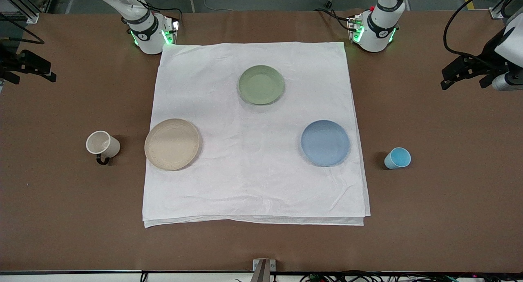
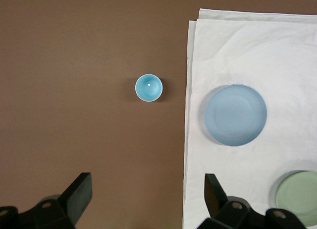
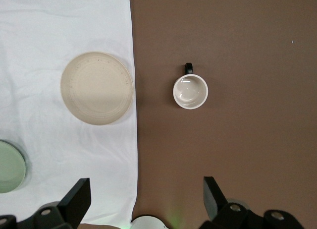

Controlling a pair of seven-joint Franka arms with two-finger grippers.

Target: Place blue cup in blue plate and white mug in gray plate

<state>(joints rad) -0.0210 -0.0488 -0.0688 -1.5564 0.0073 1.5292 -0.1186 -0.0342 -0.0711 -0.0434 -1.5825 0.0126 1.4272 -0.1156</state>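
My right gripper is going to pick up the white mug by its black handle (image 1: 103,160) next, to put it on the beige plate (image 1: 172,144).
The blue cup (image 1: 397,158) stands upright on the brown table toward the left arm's end, beside the blue plate (image 1: 325,142) on the white cloth. The white mug (image 1: 102,144) stands upright toward the right arm's end, beside the beige plate (image 1: 172,144). My left gripper (image 1: 463,83) hangs open and empty high over its end of the table; its wrist view shows the cup (image 2: 148,87) and blue plate (image 2: 236,115) below the gripper (image 2: 147,184). My right gripper (image 1: 32,78) hangs open and empty over its end; its view shows the mug (image 3: 190,91) and beige plate (image 3: 96,95) below the gripper (image 3: 146,185).
A sage-green plate (image 1: 261,84) lies on the white cloth (image 1: 253,184), nearer the robots' bases than the other two plates. The cloth covers the table's middle; bare brown table lies at both ends.
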